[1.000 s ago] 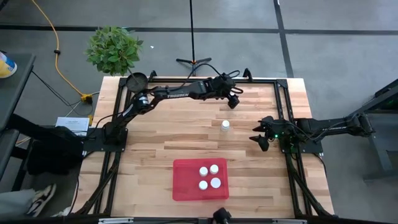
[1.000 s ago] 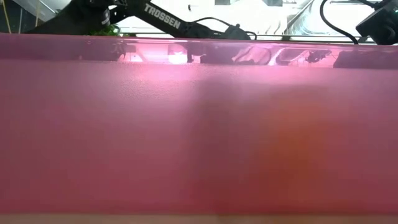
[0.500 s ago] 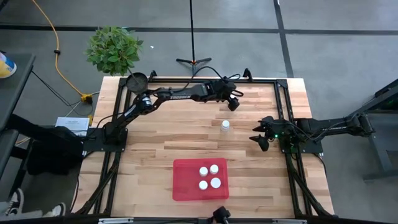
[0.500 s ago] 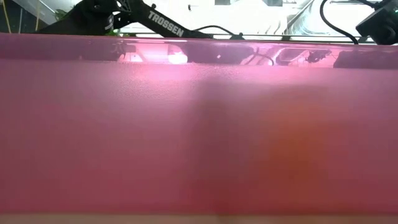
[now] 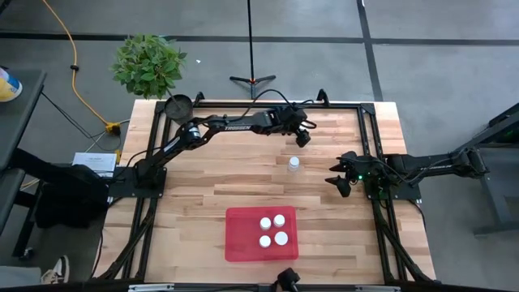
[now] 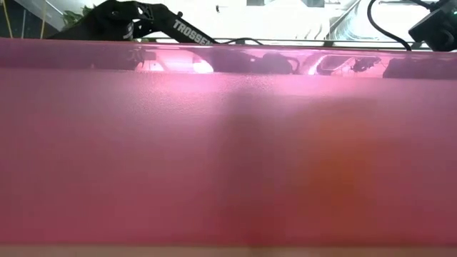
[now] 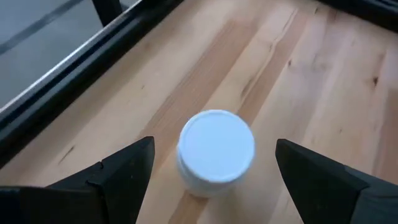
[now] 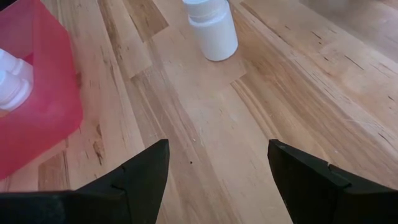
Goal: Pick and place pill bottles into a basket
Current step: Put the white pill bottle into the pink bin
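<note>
My left gripper grabs the white pill bottle by its end with the cap (image 7: 216,147) next, to place the bottle upright in the red basket.
A white pill bottle (image 7: 216,154) stands upright on the wood table near the far rail. My left gripper (image 7: 214,146) is open above it, with one finger on either side of the white cap, not touching. In the high view my left gripper (image 5: 302,135) covers this bottle. A second white bottle (image 5: 293,163) stands mid-table and also shows in the right wrist view (image 8: 211,28). The red basket (image 5: 243,243) lies near the front edge with several white-capped bottles (image 5: 271,230) upright in it. My right gripper (image 5: 340,183) is open and empty at the right side.
A black frame rail (image 7: 81,56) runs close beside the bottle under my left gripper. A small dark round pot (image 5: 178,105) stands at the far left corner, with a potted plant (image 5: 148,63) beyond the table. The basket's red wall (image 6: 228,143) fills the low view.
My left arm has come down toward the table over the far bottle, and its gripper has shifted slightly toward the near edge. The bottles and the basket have stayed in place.
</note>
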Motion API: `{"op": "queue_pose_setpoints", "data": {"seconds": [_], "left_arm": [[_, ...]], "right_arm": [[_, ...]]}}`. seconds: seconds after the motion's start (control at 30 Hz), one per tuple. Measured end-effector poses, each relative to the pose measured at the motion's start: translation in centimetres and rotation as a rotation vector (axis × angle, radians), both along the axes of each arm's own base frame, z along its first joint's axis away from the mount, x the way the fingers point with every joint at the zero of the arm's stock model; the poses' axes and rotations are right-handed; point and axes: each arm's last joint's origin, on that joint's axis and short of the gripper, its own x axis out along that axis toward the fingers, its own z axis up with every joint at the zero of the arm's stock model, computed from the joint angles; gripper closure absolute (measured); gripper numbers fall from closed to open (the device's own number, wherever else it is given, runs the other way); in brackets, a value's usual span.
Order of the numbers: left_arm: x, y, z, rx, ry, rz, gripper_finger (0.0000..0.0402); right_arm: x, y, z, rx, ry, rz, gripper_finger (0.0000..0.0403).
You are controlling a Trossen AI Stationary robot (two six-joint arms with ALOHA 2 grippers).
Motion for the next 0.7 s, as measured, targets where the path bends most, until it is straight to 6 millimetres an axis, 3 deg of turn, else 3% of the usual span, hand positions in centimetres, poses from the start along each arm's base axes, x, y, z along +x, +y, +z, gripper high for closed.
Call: {"op": "queue_pose_setpoints", "data": {"seconds": [0.4,0.53,0.7], "left_arm": [[0.51,0.16,-0.73,0.006,-0.042,-0.007,0.0039],[0.52,0.17,-0.63,0.007,-0.047,-0.007,0.0074],[0.52,0.16,-0.63,0.007,-0.047,-0.007,0.0146]], "right_arm": [[-0.02,0.00,-0.03,0.000,0.004,0.000,0.0139],[-0.02,0.00,-0.03,0.001,0.004,-0.001,0.0139],[-0.02,0.00,-0.03,0.001,0.004,-0.001,0.0139]]}}
